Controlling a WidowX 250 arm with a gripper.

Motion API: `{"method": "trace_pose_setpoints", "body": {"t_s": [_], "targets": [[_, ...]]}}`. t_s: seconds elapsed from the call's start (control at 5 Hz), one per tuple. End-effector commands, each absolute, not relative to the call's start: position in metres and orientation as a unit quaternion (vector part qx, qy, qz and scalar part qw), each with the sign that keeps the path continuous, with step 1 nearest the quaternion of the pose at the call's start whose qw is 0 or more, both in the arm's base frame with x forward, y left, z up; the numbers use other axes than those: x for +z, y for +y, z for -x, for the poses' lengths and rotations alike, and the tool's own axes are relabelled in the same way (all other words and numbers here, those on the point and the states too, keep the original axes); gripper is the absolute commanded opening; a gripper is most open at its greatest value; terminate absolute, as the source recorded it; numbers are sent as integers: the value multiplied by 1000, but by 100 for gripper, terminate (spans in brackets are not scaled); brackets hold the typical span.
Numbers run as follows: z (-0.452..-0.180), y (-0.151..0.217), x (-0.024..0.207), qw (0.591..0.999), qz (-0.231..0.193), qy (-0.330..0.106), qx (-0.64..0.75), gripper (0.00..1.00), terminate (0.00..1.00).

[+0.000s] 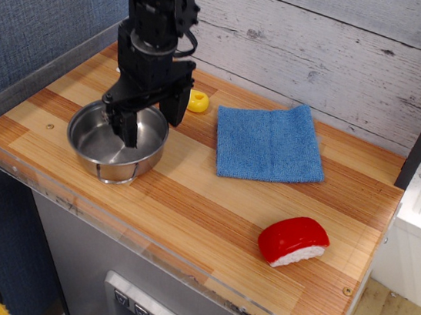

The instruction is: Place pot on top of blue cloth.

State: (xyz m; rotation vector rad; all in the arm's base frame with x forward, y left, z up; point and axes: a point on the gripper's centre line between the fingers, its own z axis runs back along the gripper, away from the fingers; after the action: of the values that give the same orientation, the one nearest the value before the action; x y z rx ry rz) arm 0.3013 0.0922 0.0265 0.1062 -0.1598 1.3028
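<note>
The pot's round bowl is wider than my open fingers, so my gripper will next grab the pot by its thin rim (159,113), with one finger inside.
The shiny steel pot (97,146) stands on the left of the wooden board, with its front wire handle toward me. The blue cloth (269,142) lies flat to the pot's right, apart from it. My black gripper (153,119) is low over the pot's right rim with its jaws open. One finger (130,128) is inside the pot and the other finger (176,109) is outside the rim. The pot's far handle is hidden behind the arm.
A toy knife lies behind the arm and only its yellow handle (198,100) shows. A red and white toy food piece (293,241) sits at the front right. A clear raised lip (29,180) runs along the board's front and right edges. A plank wall stands behind.
</note>
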Motion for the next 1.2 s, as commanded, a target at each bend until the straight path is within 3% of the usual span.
{"method": "trace_pose_setpoints", "body": {"t_s": [0.0,1.0], "targets": [[-303,97,28,786,-46,-81,612,0,0],[-296,107,45,771,-51,-94,628,0,0]]}}
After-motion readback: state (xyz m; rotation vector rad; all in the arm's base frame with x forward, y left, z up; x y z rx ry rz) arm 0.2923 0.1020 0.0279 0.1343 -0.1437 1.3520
